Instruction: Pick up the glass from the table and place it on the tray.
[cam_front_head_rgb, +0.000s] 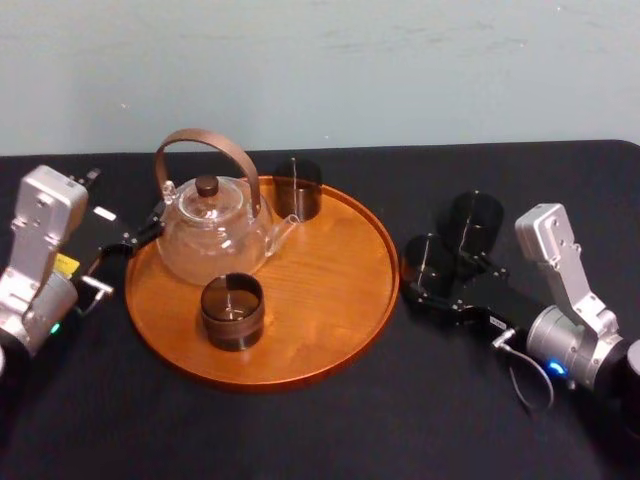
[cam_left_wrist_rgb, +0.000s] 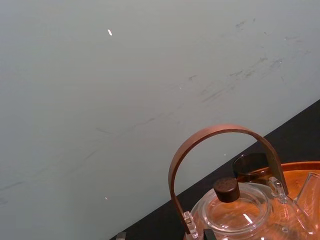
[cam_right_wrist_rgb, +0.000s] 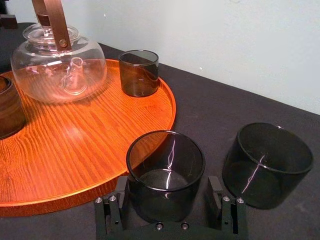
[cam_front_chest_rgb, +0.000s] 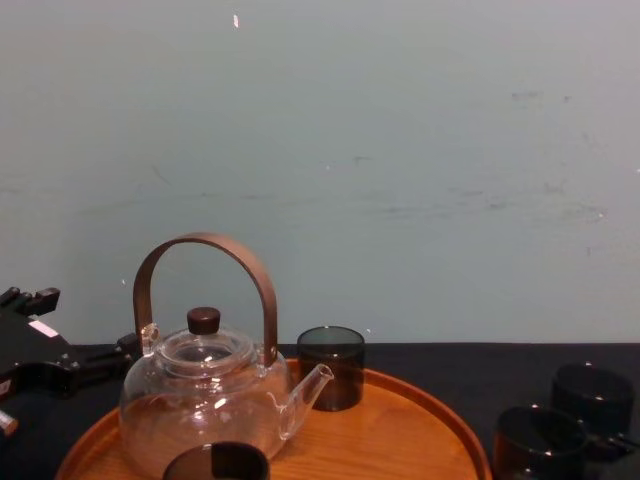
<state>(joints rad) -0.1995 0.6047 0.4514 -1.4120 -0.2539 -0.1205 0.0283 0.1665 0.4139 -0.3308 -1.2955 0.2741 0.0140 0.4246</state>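
My right gripper grabs the dark smoked glass by its round side (cam_right_wrist_rgb: 164, 202) next. Then it places the glass on the tray (cam_right_wrist_rgb: 85, 145).
A dark smoked glass (cam_front_head_rgb: 428, 262) stands on the black table (cam_front_head_rgb: 330, 430) just right of the round wooden tray (cam_front_head_rgb: 330, 290). My right gripper (cam_front_head_rgb: 440, 276) is open and low on the table, one finger on either side of this glass (cam_right_wrist_rgb: 165, 170). Both fingers (cam_right_wrist_rgb: 114, 205) sit close to the glass wall, with a thin gap showing on each side. A second smoked glass (cam_front_head_rgb: 475, 222) stands on the table right behind it. My left gripper (cam_front_head_rgb: 143, 230) rests open at the tray's left edge, beside the teapot.
On the tray stand a clear glass teapot (cam_front_head_rgb: 210, 235) with a brown arched handle, a smoked glass (cam_front_head_rgb: 297, 188) at the back and a darker cup (cam_front_head_rgb: 232, 310) at the front. The tray's right half (cam_right_wrist_rgb: 85, 145) is bare wood. A pale wall rises behind the table.
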